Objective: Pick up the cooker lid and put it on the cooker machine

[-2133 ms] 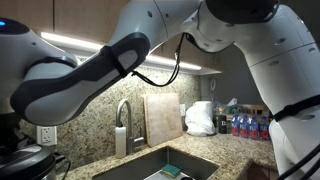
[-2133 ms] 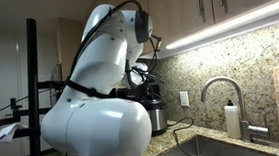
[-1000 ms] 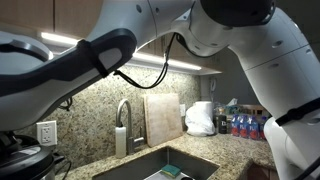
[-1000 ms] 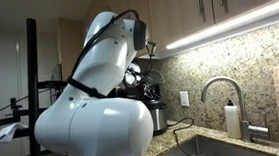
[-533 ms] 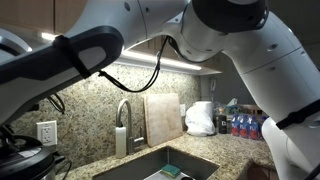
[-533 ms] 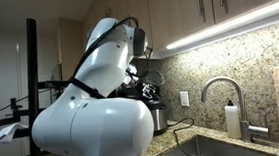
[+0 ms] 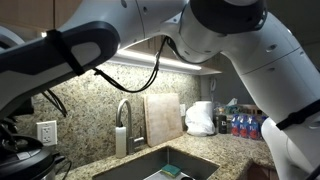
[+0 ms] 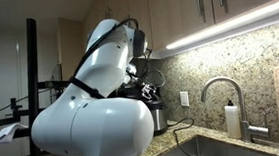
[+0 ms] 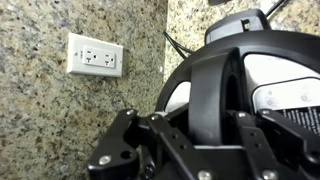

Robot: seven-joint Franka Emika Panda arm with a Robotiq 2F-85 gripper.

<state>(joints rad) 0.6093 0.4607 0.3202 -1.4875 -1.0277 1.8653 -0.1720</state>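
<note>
The cooker lid's lower rim lies level on the cooker machine's top edge (image 7: 36, 164) and would stay seated if released, so my gripper opens next.
In the wrist view, my gripper (image 9: 200, 140) is shut on the black arched handle of the cooker lid (image 9: 205, 85), one finger on each side of the handle. The round dark lid fills the right of that view and lies over the cooker machine (image 9: 285, 95), whose silver and white top shows beside the handle. In an exterior view the cooker (image 8: 155, 115) stands on the granite counter by the wall, with my gripper (image 8: 143, 89) just above it, mostly hidden behind my arm. In an exterior view the cooker and lid (image 7: 25, 157) show dark at the lower left edge.
A white wall outlet (image 9: 95, 55) is beside the cooker. A sink (image 7: 170, 165) with a faucet (image 7: 123, 115) lies mid-counter, with a cutting board (image 7: 163, 118), a plastic bag (image 7: 200, 118) and bottles (image 7: 245, 125) behind it. A soap bottle (image 8: 232, 119) stands by the faucet (image 8: 220, 87).
My arm has swung up and towards the cooker side; the forearm has risen higher in the exterior view. The gripper has settled lower over the cooker.
</note>
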